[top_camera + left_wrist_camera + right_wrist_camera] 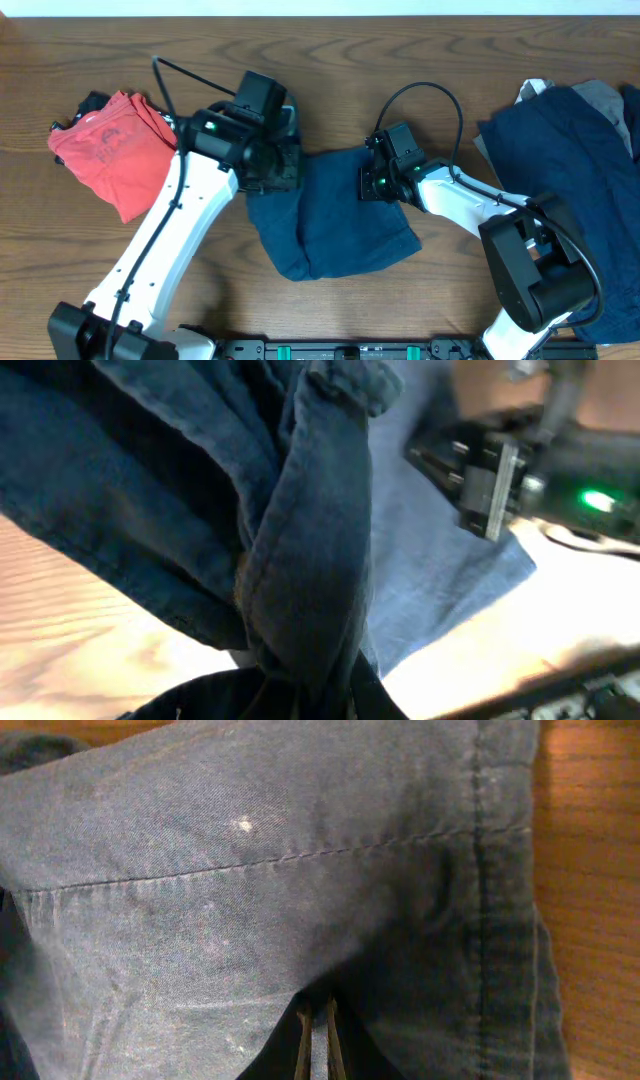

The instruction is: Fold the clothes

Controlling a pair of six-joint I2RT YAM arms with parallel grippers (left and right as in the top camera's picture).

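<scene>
The pinched piece of the garment would settle in place on the flat table, so it is now time for my right gripper to open.
A navy-blue garment [335,215] lies spread in the middle of the table. My left gripper [280,165] is shut on its left top corner, and a twisted fold of the navy cloth [310,560] runs up out of the jaws [335,695]. My right gripper [372,182] is shut on the garment's right top edge. In the right wrist view the stitched blue cloth [250,880] fills the frame, with a thin strip of it pinched between the fingers [318,1045]. More navy and grey clothes [575,150] lie piled at the right.
A folded red garment [110,150] lies at the far left on the wooden table [450,60]. A dark cloth [90,102] peeks out behind it. My right arm's elbow reaches over the edge of the right pile.
</scene>
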